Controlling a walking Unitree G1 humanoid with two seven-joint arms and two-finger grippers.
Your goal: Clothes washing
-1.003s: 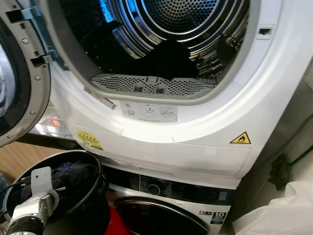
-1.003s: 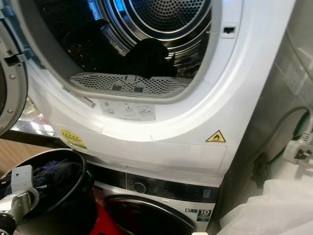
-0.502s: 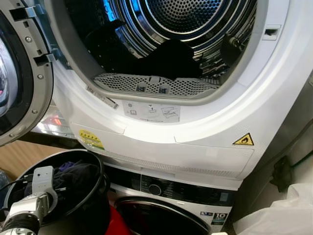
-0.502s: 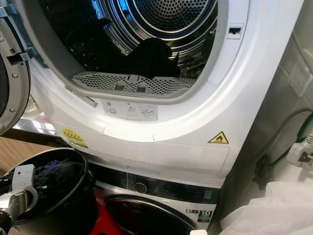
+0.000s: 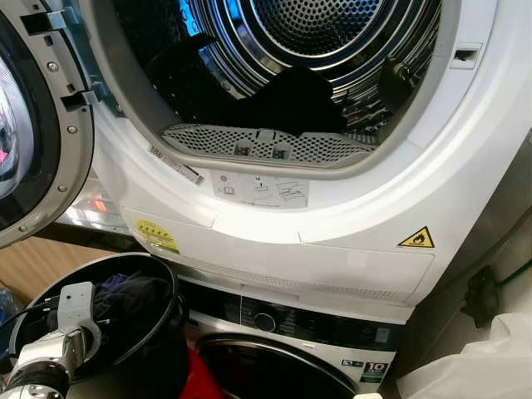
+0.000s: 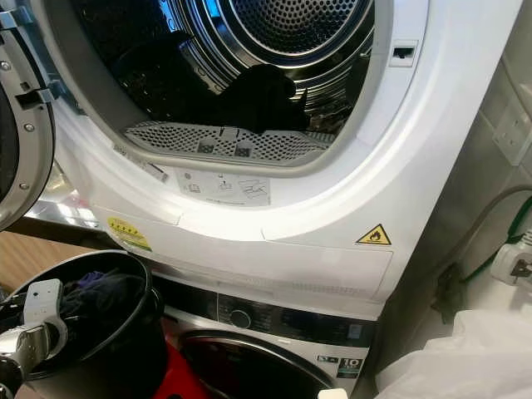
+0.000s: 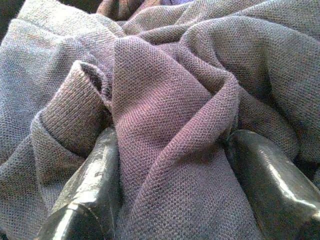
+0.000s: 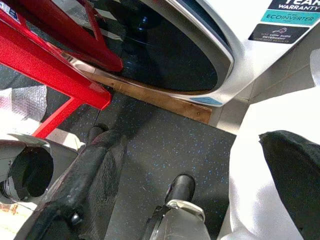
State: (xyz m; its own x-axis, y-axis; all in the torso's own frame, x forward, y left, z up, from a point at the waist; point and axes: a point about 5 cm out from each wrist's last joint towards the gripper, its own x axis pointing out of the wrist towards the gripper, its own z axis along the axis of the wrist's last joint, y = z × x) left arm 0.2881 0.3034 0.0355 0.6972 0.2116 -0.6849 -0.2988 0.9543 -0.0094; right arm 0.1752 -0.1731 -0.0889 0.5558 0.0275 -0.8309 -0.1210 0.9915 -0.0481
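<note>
I need to take hold of the knit garment by its raised fold (image 7: 172, 132) with my left gripper next. The rest of the cloth (image 7: 272, 60) lies loose and crumpled around that fold.
A black round basket (image 5: 158, 274) stands at the lower left, in front of the stacked machines, with dark and purple clothes (image 5: 133, 295) in it. My left gripper (image 7: 170, 145) is down among them, open, with a raised fold of purple-grey knit garment (image 7: 165, 100) between its two black fingers (image 7: 95, 170). The silver left wrist (image 5: 62, 337) shows over the basket's rim. The upper machine's drum (image 5: 332, 33) stands open, and a dark garment (image 5: 291, 100) lies at its mouth. My right gripper (image 8: 137, 160) hangs low over the dark floor.
The open round door (image 5: 33, 141) juts out at the left, above the basket. The lower washer's door (image 5: 274, 366) is shut. A red frame (image 8: 50, 65) stands on the floor by it. A white bag (image 5: 474, 366) lies at the right, near a wall plug (image 6: 511, 262).
The camera has shifted slightly. My left arm stays in the basket and the clothes have not visibly moved.
</note>
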